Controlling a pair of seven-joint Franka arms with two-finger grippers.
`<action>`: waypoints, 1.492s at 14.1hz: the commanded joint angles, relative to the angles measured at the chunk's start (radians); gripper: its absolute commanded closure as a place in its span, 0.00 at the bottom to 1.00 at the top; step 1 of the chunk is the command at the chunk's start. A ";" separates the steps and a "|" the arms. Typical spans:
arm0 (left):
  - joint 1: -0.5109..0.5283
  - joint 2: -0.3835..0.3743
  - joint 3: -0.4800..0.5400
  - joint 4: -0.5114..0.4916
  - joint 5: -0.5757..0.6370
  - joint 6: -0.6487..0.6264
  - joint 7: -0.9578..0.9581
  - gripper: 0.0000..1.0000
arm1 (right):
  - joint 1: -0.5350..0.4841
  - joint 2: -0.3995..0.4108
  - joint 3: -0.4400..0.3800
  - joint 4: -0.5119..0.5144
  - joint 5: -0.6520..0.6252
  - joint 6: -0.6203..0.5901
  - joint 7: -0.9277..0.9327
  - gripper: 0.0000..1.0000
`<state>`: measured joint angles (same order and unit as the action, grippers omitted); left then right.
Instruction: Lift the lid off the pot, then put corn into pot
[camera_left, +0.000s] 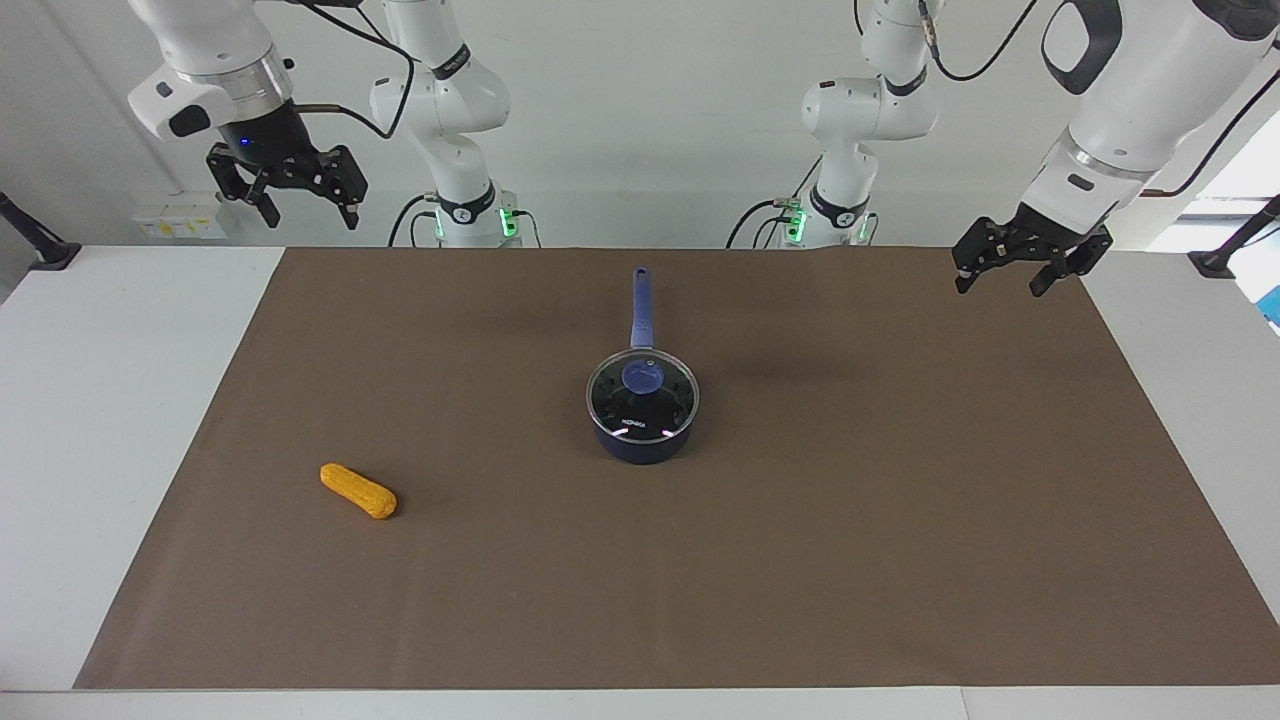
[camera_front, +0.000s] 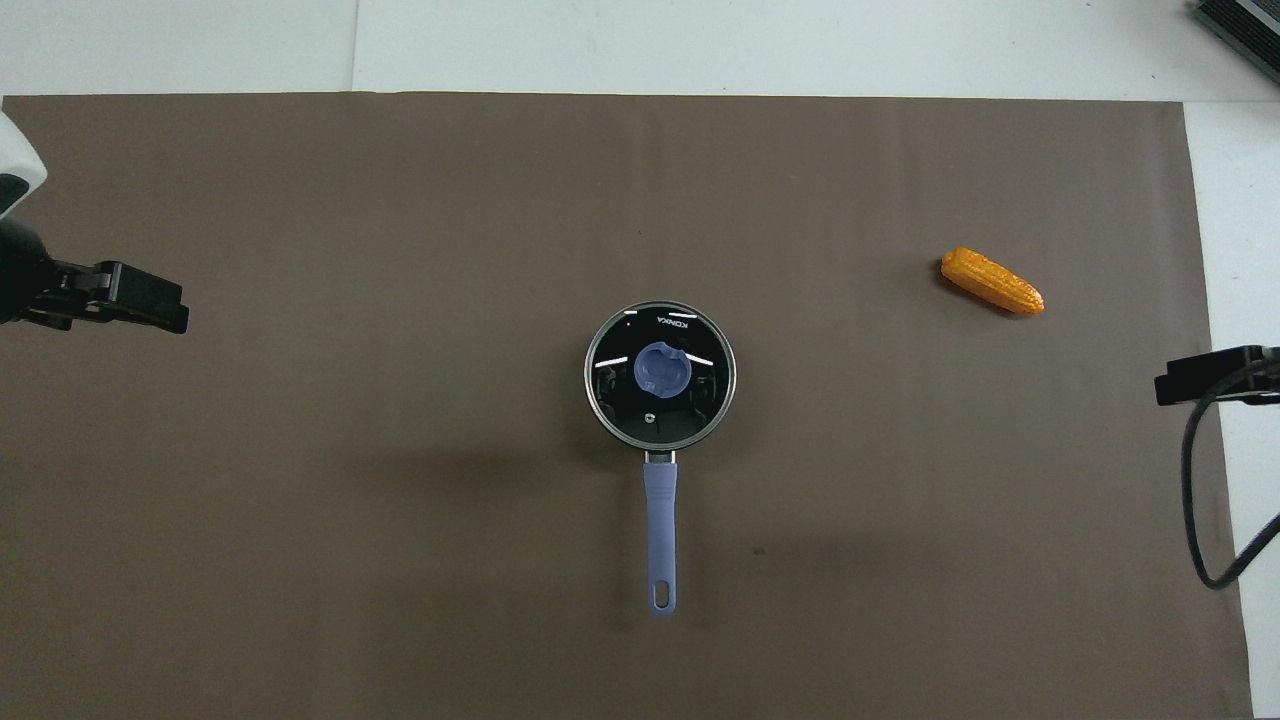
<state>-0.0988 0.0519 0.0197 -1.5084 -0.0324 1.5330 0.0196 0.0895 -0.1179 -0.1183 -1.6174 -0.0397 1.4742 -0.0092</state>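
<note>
The long, slim corn's ends would tip, so my right gripper will grip it across its middle (camera_front: 992, 282).
The pot (camera_left: 640, 447) stands in the middle of the brown mat, its long blue handle (camera_front: 660, 525) pointing toward the robots. The lid (camera_left: 641, 408) sits closed on the pot, with its blue knob (camera_front: 661, 369) on top. The corn (camera_left: 358, 490) lies on the mat toward the right arm's end, a little farther from the robots than the pot; it also shows in the overhead view (camera_front: 992, 281). My right gripper (camera_left: 310, 215) hangs open and empty, high over its end of the table. My left gripper (camera_left: 1000, 287) hangs open and empty over the mat's edge at its end.
The brown mat (camera_left: 850, 560) covers most of the white table (camera_left: 110, 400). Bare white table strips border it at both ends. A black cable (camera_front: 1200, 500) hangs by the right gripper in the overhead view.
</note>
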 joint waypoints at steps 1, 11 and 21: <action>0.008 -0.023 -0.003 -0.024 -0.009 -0.007 0.005 0.00 | -0.007 -0.002 -0.001 0.001 0.003 0.011 -0.018 0.00; 0.008 -0.023 -0.003 -0.024 -0.009 -0.008 0.010 0.00 | -0.008 -0.003 -0.001 0.010 0.003 -0.002 -0.025 0.00; -0.077 -0.011 -0.015 -0.052 -0.011 0.022 -0.056 0.00 | -0.010 0.015 0.005 -0.166 0.004 0.191 -0.131 0.00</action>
<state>-0.1292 0.0526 -0.0026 -1.5260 -0.0337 1.5331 0.0082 0.0891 -0.1105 -0.1140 -1.7061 -0.0396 1.5814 -0.0593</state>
